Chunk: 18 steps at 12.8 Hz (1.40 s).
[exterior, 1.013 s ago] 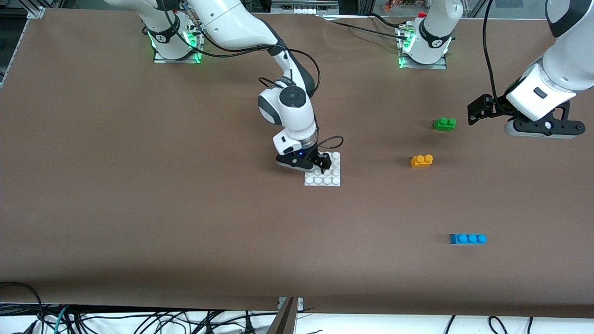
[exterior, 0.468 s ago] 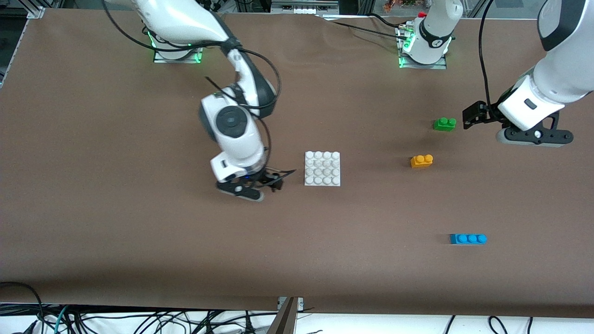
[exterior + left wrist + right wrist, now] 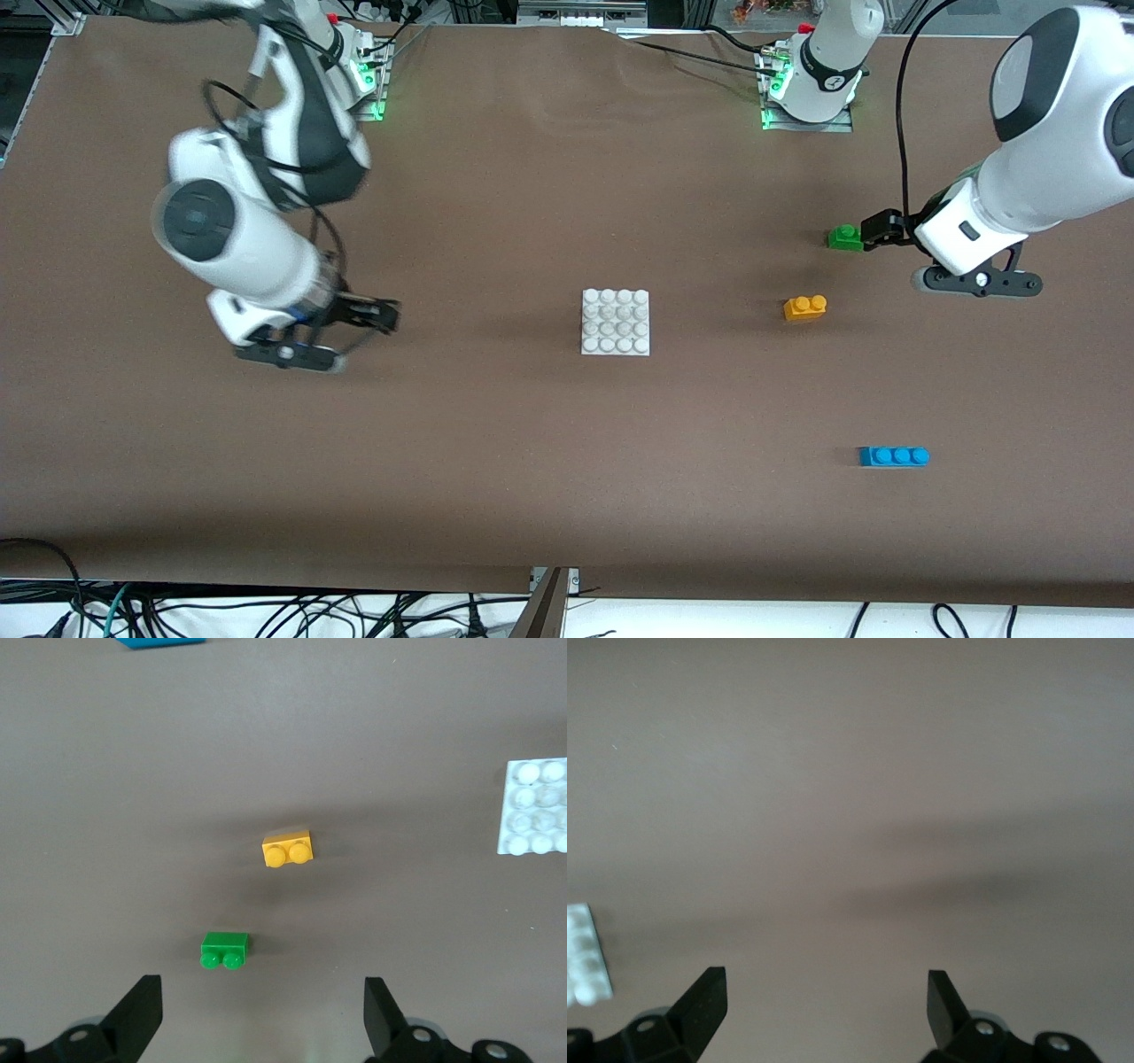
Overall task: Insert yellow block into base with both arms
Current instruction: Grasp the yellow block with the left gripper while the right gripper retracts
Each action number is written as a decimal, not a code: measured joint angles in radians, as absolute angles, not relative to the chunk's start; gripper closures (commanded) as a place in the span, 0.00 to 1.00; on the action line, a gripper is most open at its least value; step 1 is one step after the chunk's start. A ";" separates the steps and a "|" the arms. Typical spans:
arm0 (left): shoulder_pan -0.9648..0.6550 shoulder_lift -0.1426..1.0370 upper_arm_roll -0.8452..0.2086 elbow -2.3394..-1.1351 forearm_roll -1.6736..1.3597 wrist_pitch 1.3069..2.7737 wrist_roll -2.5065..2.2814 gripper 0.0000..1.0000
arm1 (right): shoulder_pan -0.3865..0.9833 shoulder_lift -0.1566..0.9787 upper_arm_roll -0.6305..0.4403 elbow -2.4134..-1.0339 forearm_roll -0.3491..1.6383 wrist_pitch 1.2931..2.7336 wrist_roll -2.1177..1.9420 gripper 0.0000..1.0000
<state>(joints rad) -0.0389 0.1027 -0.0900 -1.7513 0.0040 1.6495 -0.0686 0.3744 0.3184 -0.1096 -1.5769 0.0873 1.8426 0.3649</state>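
Note:
Next, my left gripper grabs the yellow block by its short ends, to insert it into the white studded base.
The yellow block lies on the table toward the left arm's end; it also shows in the left wrist view. The white studded base lies mid-table with nothing on it; part of it shows in the left wrist view and an edge in the right wrist view. My left gripper is open and empty, over the table beside the green brick. My right gripper is open and empty, over bare table toward the right arm's end, well apart from the base.
A green two-stud brick lies farther from the front camera than the yellow block, partly covered by the left gripper in the front view. A blue three-stud brick lies nearer to the front camera.
My right gripper has left the base and swung away toward the right arm's end of the table. My left gripper has moved closer to the green brick. The blocks and base have not moved.

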 measured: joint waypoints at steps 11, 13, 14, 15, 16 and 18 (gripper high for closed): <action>-0.038 0.153 -0.103 -2.250 0.004 2.354 -0.152 0.00 | 0.052 0.007 0.026 -1.654 0.002 1.540 0.049 0.00; -0.038 0.195 -0.103 -2.262 0.008 2.379 -0.173 0.00 | 0.046 0.008 0.024 -1.658 -0.006 1.540 0.041 0.00; -0.037 0.222 -0.103 -2.262 0.023 2.399 -0.188 0.00 | 0.042 0.008 0.023 -1.660 -0.006 1.540 0.039 0.00; -0.038 0.251 -0.103 -2.263 0.049 2.425 -0.216 0.00 | 0.040 0.009 0.022 -1.660 -0.007 1.541 0.038 0.00; -0.037 0.278 -0.103 -2.263 0.082 2.448 -0.245 0.00 | 0.039 0.009 0.020 -1.660 -0.007 1.544 0.038 0.00; -0.038 0.323 -0.104 -2.264 0.132 2.494 -0.297 0.00 | 0.039 0.009 0.016 -1.658 -0.008 1.553 0.038 0.00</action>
<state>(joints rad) -0.0375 0.3235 -0.1038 -2.2642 0.1321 2.4940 -0.2974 0.0387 0.0095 0.0162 -1.6576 -0.0077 1.5525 0.0376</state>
